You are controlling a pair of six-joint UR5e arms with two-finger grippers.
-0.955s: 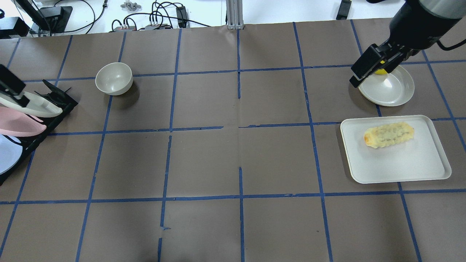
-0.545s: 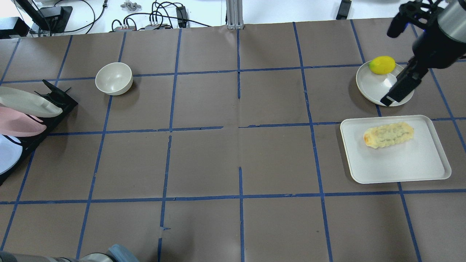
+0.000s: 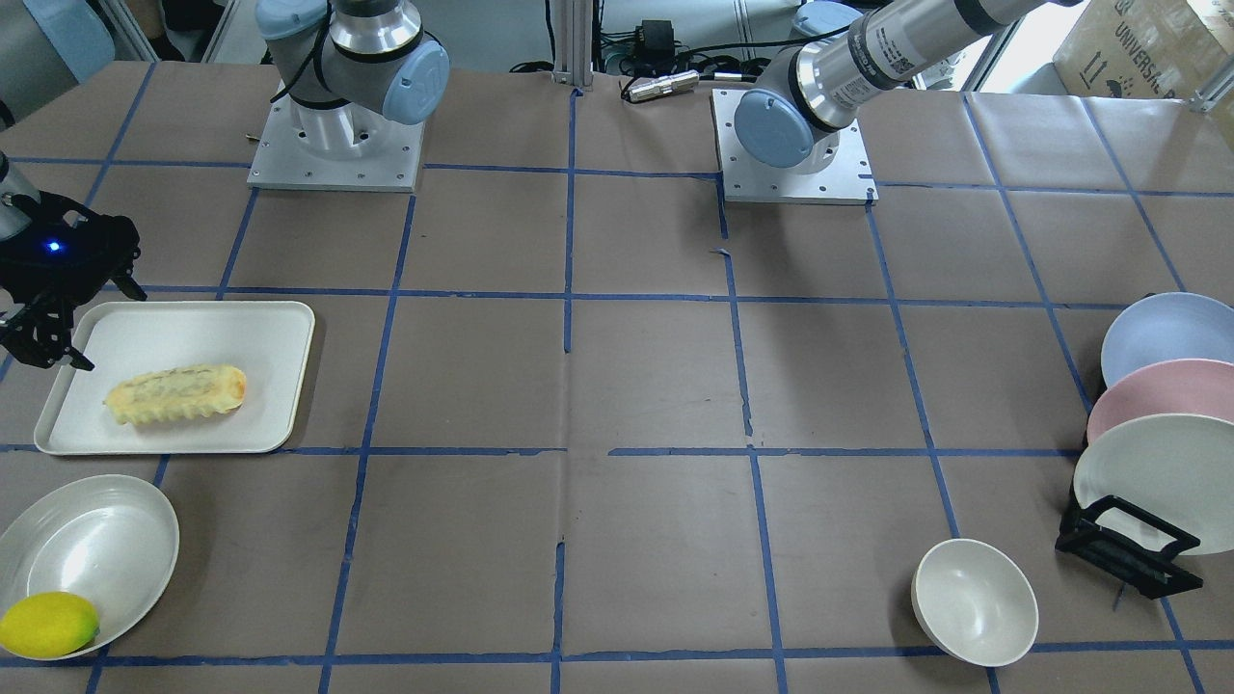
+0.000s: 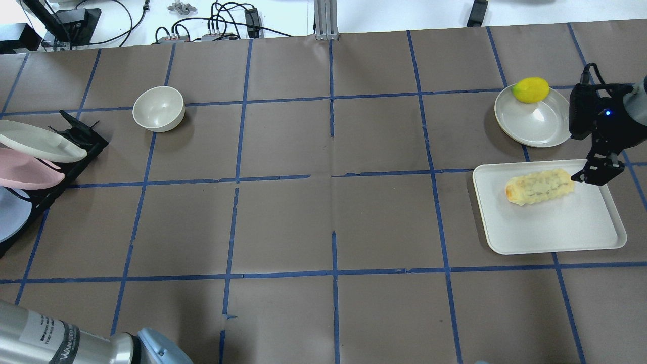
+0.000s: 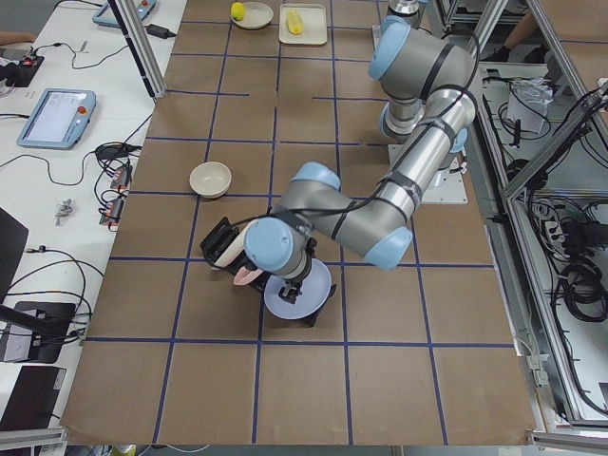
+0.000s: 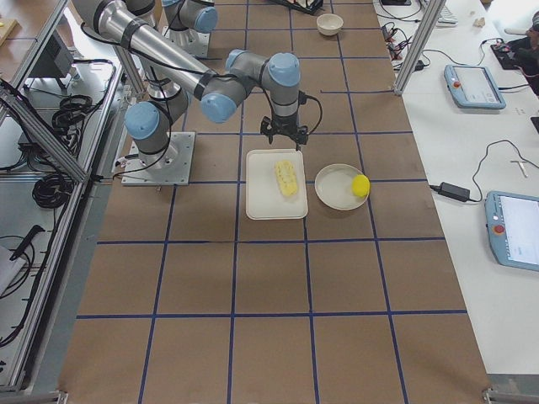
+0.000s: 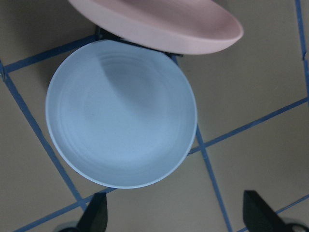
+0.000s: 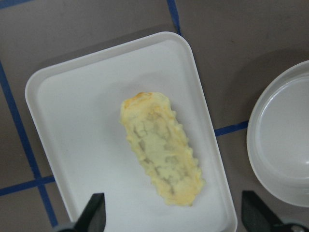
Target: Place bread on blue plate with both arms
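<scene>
The bread is long and narrow from its browned end (image 3: 235, 386) (image 8: 141, 100), so my right gripper will grab it next across the middle of its long sides.
The bread (image 4: 540, 187) lies on a white tray (image 4: 551, 227), orange-browned end toward the table's middle; it also shows in the right wrist view (image 8: 161, 147) and the front view (image 3: 178, 392). My right gripper (image 4: 594, 174) hovers open over the loaf's outer end, its fingertips (image 8: 95, 208) spread wide and holding nothing. The blue plate (image 7: 120, 116) stands in a black rack (image 4: 76, 136) at the far left, also in the front view (image 3: 1166, 333). My left gripper (image 7: 174, 208) is open just above the blue plate (image 5: 294, 296), apart from it.
A pink plate (image 4: 25, 172) and a cream plate (image 4: 35, 141) share the rack. A cream bowl (image 4: 158, 108) stands near it. A cream plate (image 4: 536, 121) with a lemon (image 4: 530, 89) sits behind the tray. My left arm's tube (image 4: 50, 344) crosses the front left corner.
My right gripper moved from the lemon's plate to over the bread's outer end on the tray. My left gripper came down to above the rack's blue plate; its arm now shows at the front left.
</scene>
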